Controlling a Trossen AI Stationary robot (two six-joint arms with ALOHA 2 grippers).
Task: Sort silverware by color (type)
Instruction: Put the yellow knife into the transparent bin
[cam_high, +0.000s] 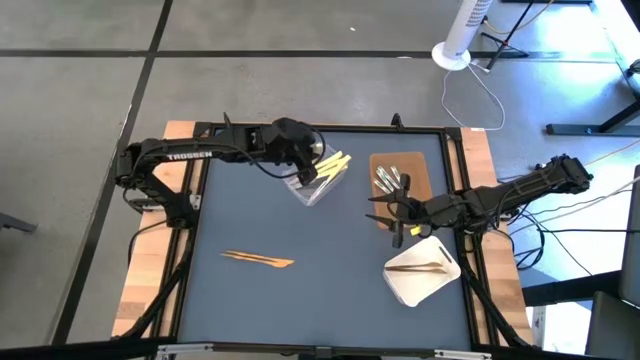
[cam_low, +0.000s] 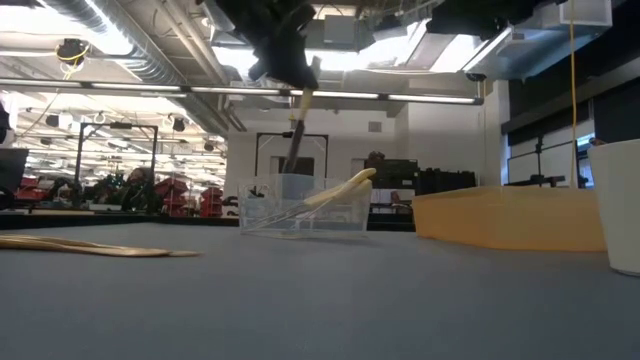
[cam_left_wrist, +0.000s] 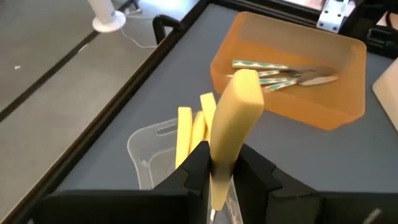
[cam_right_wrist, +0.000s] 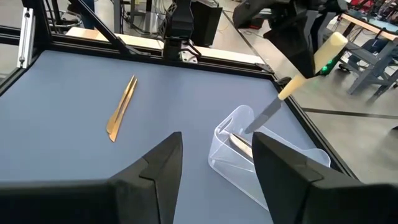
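Note:
The knife's yellow handle stands high above the handles in the clear tub (cam_high: 318, 190), so my left gripper keeps holding the knife until it is lower.
A clear plastic tub (cam_high: 318, 190) at the table's far middle holds pale yellow silverware (cam_high: 334, 165) that leans out over its rim (cam_low: 340, 188). My left gripper (cam_high: 303, 162) hovers above the tub, shut on a knife with a pale yellow handle (cam_left_wrist: 239, 102) and a metal blade (cam_right_wrist: 264, 115). Silver pieces (cam_high: 390, 181) lie in the brown tray (cam_high: 418, 165). Orange-brown pieces (cam_high: 420, 266) lie in the white tray (cam_high: 410, 290), and two more (cam_high: 258, 259) lie flat on the mat. My right gripper (cam_high: 392, 215) hangs open over the brown tray's near end, holding nothing. My left gripper pinches the knife's yellow handle (cam_left_wrist: 219, 155) between its two fingers, partway along it. The fingers slant down from the table's left side. The knife tilts steeply, its handle end up past the fingertips. Its blade (cam_low: 295, 150) reaches down into the tub's mouth; whether it touches, I cannot tell.
The brown tray stands right of the tub, the white tray near the front right corner. Between the tub and the two loose orange-brown pieces lies open blue mat (cam_high: 250, 210). A black frame (cam_high: 460, 160) rims the table.

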